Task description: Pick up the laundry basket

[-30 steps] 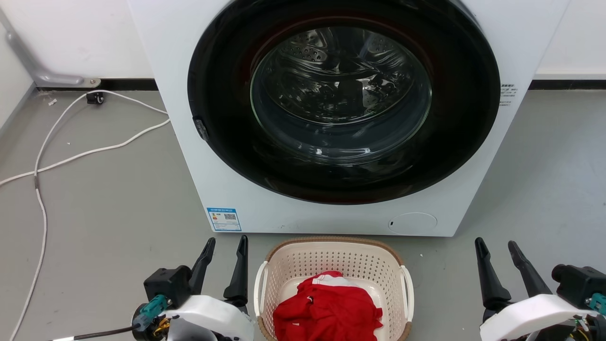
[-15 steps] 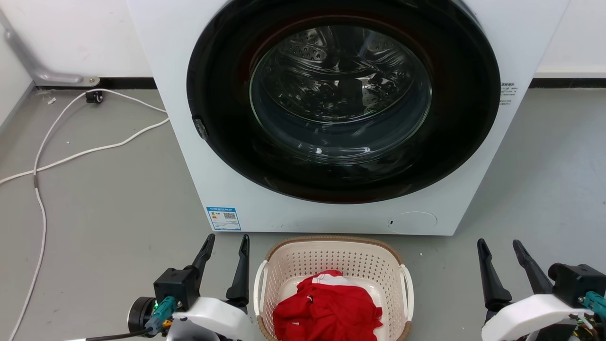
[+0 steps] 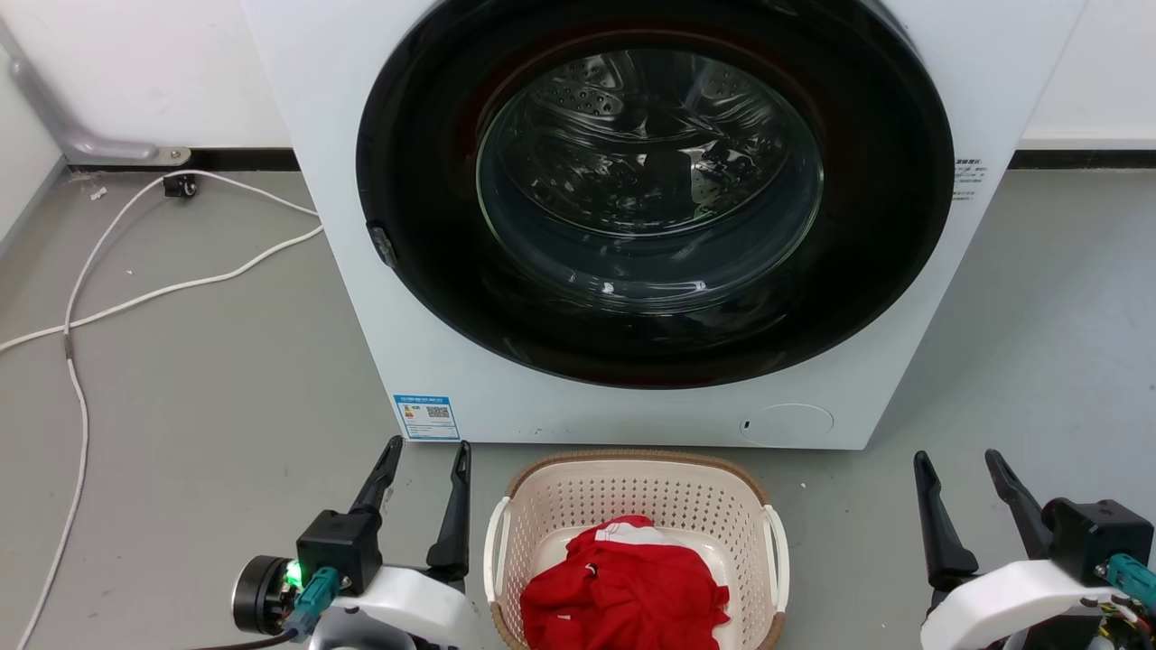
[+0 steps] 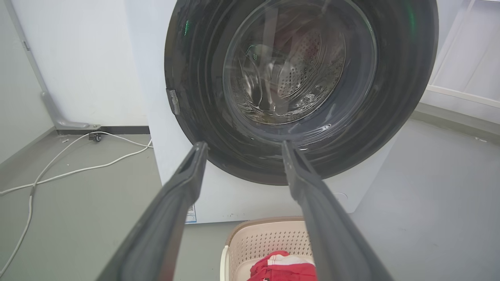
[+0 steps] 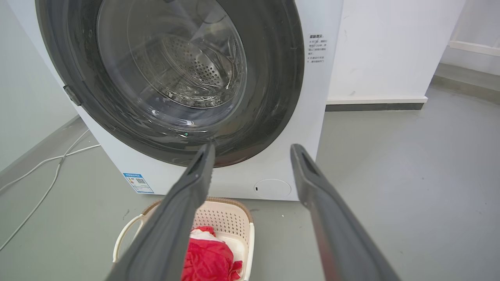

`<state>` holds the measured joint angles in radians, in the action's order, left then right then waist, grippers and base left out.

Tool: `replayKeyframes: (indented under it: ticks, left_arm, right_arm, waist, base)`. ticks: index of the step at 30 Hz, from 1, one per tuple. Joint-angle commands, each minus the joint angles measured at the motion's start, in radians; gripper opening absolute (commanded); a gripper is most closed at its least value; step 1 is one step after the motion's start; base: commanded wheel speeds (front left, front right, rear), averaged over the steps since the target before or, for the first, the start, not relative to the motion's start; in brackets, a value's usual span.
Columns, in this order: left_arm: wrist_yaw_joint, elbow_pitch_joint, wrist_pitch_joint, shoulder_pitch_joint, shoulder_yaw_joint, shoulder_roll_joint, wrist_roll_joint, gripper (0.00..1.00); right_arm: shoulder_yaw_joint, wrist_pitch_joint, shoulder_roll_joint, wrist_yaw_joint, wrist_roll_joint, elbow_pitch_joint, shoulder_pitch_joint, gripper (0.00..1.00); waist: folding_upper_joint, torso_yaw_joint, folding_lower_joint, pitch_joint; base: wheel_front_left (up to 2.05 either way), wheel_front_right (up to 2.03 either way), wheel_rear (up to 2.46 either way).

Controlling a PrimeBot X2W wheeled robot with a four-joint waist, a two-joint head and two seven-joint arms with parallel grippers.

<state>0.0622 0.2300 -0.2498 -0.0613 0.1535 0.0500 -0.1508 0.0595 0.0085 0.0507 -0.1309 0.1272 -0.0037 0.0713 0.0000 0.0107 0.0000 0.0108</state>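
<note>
Since the basket's cream body (image 3: 639, 493) is wider than my open fingers, my left gripper next needs to grab the basket by its slim white side handle (image 3: 495, 549).
The cream laundry basket (image 3: 632, 506) with a brown rim and white side handles sits on the floor just in front of the washing machine (image 3: 632, 208). A red garment (image 3: 623, 591) lies inside it. My left gripper (image 3: 427, 449) stands open close beside the basket's left handle, fingers pointing toward the machine, holding nothing. Well off the basket's right side, my right gripper (image 3: 957, 458) is open and empty. The left wrist view has the basket (image 4: 265, 244) low between the fingers; the right wrist view has the basket (image 5: 226, 218) at lower left.
White cables (image 3: 135, 289) trail across the grey floor (image 3: 226, 388) at left. The machine's round glass door (image 3: 650, 181) is closed. A white wall and dark skirting run behind.
My left gripper has turned slightly and shifted a little left and up the view. My right gripper has turned slightly and shifted a little right. The basket has stayed put.
</note>
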Motion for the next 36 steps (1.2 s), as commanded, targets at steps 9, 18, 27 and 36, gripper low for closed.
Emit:
replayKeyframes:
  ticks: [9, 18, 27, 36]
  left_arm:
    - [-0.007, -0.013, -0.017, -0.006, -0.038, 0.001, 0.025, 1.0]
    - [-0.008, -0.001, -0.017, 0.0, -0.055, 0.001, 0.004, 1.0]
    - [-0.005, 0.009, -0.017, -0.006, -0.055, 0.001, 0.002, 1.0]
    - [-0.004, 0.005, -0.017, -0.014, -0.054, 0.001, 0.009, 1.0]
  right_arm:
    - [0.007, -0.002, -0.001, 0.0, -0.023, -0.027, 0.017, 1.0]
    - [0.011, -0.005, -0.001, 0.0, 0.002, -0.018, 0.017, 1.0]
    - [0.013, -0.006, -0.001, 0.0, 0.002, -0.014, 0.018, 1.0]
    - [0.02, -0.001, -0.001, 0.0, -0.001, -0.019, 0.022, 1.0]
  waist:
    - [0.0, 0.003, 0.0, 0.001]
    - [0.0, 0.004, 0.0, 0.001]
    - [0.0, 0.005, 0.0, -0.002]
    - [0.0, 0.005, 0.0, -0.004]
  base:
    - [0.0, 0.0, 0.0]
    - [0.0, 0.0, 0.0]
    - [0.0, 0.0, 0.0]
    - [0.0, 0.0, 0.0]
